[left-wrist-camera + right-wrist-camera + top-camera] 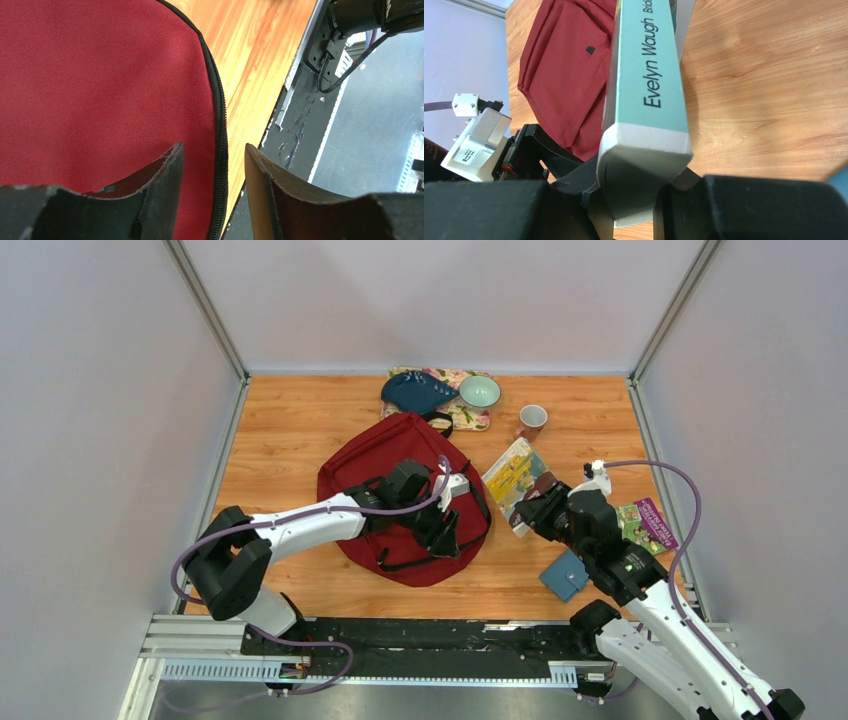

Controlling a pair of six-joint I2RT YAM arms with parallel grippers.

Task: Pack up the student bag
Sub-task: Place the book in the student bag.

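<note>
The zipper edge runs between the fingers and past them, so my left gripper should close on the bag's black zipper edge [450, 558] now.
The student bag [375, 465], dark red with black zippers, lies flat mid-table. My left gripper [445, 532] hovers at its near right edge. In the left wrist view the left gripper [214, 150] is open; the bag's red fabric [100, 85] and its black zipper [220, 125] run between the fingers, with nothing clamped. My right gripper [532, 510] is shut on a book [515, 475] just right of the bag. The right wrist view shows the book's teal spine [646, 75] reading "Evelyn Waugh", wedged in the right gripper [644, 200], pointing toward the bag [559, 65].
A blue wallet [565, 575] lies by the right arm, and a colourful booklet [648, 525] at the right edge. At the back are a floral tray [470, 420], a blue pouch [415, 390], a pale bowl [480, 391] and a brown cup [532, 420]. Walls enclose three sides.
</note>
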